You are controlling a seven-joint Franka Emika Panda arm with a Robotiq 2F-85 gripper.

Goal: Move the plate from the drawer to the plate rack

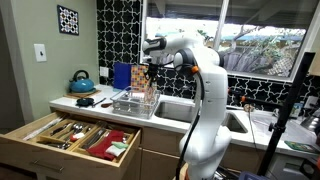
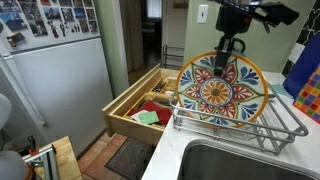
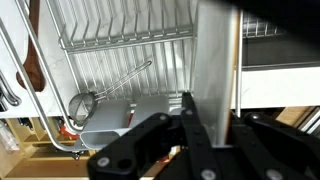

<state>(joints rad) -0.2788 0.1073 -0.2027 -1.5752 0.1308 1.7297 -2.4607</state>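
The floral plate's lower edge sits among the wires and the plate would rest in the wire plate rack, so it is time for my gripper to let go.
The floral plate (image 2: 220, 90) stands upright in the wire plate rack (image 2: 250, 128) on the counter. It shows edge-on in an exterior view (image 1: 144, 86) and as a blurred grey band in the wrist view (image 3: 216, 50). My gripper (image 2: 224, 60) comes down from above and is shut on the plate's top rim; it also shows in an exterior view (image 1: 149, 68) and the wrist view (image 3: 212, 102). The light-wood drawer (image 1: 40, 150) is pulled open below the counter, holding utensils; it also shows in an exterior view (image 2: 130, 100).
A steel sink (image 2: 240, 165) lies right beside the rack. A red folded cloth (image 1: 112, 143) lies in the drawer. A blue kettle (image 1: 82, 80) stands on the counter behind the rack. A fridge (image 2: 50, 80) stands beyond the drawer.
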